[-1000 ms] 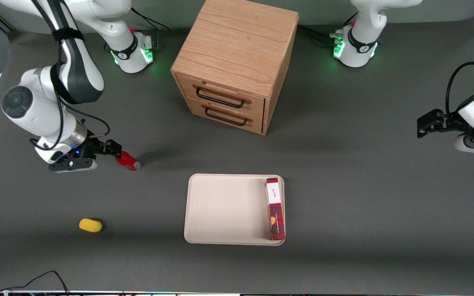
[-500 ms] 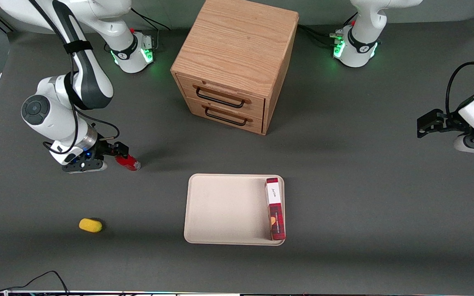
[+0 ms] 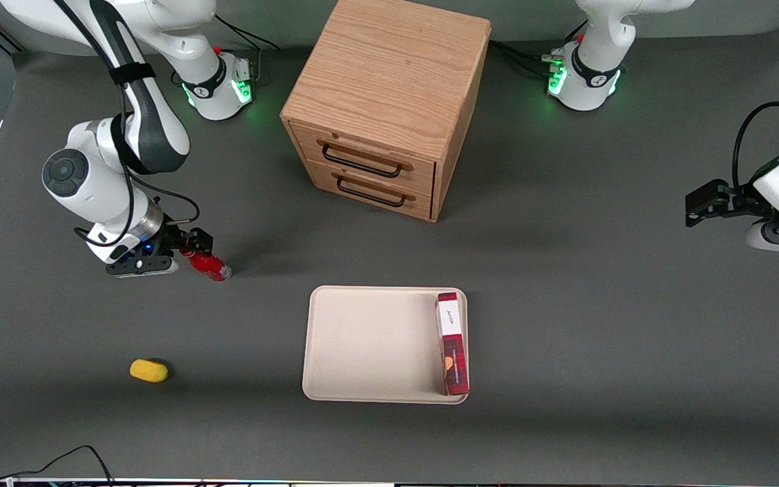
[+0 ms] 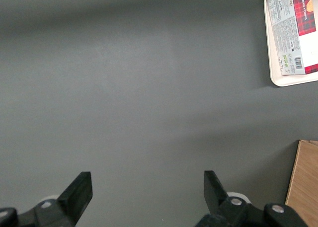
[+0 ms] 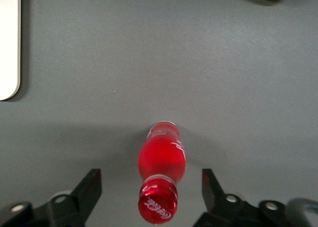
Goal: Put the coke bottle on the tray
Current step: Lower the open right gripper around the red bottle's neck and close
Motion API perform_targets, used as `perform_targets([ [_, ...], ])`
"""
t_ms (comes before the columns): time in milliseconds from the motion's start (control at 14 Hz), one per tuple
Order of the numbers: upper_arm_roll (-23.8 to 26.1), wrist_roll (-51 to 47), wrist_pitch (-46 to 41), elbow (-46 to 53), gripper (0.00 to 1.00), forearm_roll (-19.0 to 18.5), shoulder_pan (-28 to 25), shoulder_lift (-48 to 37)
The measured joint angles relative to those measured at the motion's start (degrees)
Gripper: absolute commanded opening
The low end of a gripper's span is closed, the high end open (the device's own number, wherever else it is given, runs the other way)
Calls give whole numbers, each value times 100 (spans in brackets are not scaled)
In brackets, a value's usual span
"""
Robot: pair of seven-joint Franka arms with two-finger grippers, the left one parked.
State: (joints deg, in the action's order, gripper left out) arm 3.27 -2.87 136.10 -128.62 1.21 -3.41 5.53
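Note:
The robot's right gripper will next set the bottle upright on the tray (image 5: 9,43), so it will grip the coke bottle by its capped top (image 5: 158,199).
The coke bottle (image 3: 209,266), small and red with a red cap and clear base, stands on the grey table toward the working arm's end. My right gripper (image 3: 193,248) is open at the bottle's top. In the right wrist view the coke bottle (image 5: 162,160) has its cap between the two spread fingers of the gripper (image 5: 150,189), with a gap on each side. The cream-beige tray (image 3: 369,345) lies on the table nearer the front camera than the cabinet; its rim edge shows in the right wrist view (image 5: 9,43).
A long red plaid box (image 3: 452,342) lies in the tray along its edge toward the parked arm. A wooden two-drawer cabinet (image 3: 384,101) stands farther from the camera than the tray. A small yellow oval object (image 3: 149,370) lies nearer the camera than the bottle.
My right arm's wrist has swung in closer to the bottle, bringing the open fingers around its cap. The bottle, tray and box have not moved.

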Motion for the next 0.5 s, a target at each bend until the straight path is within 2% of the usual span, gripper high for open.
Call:
perform_targets([
  [286, -2, 0, 2, -65, 60, 0, 20, -72],
  [500, -2, 0, 3, -107, 28, 0, 21, -118],
])
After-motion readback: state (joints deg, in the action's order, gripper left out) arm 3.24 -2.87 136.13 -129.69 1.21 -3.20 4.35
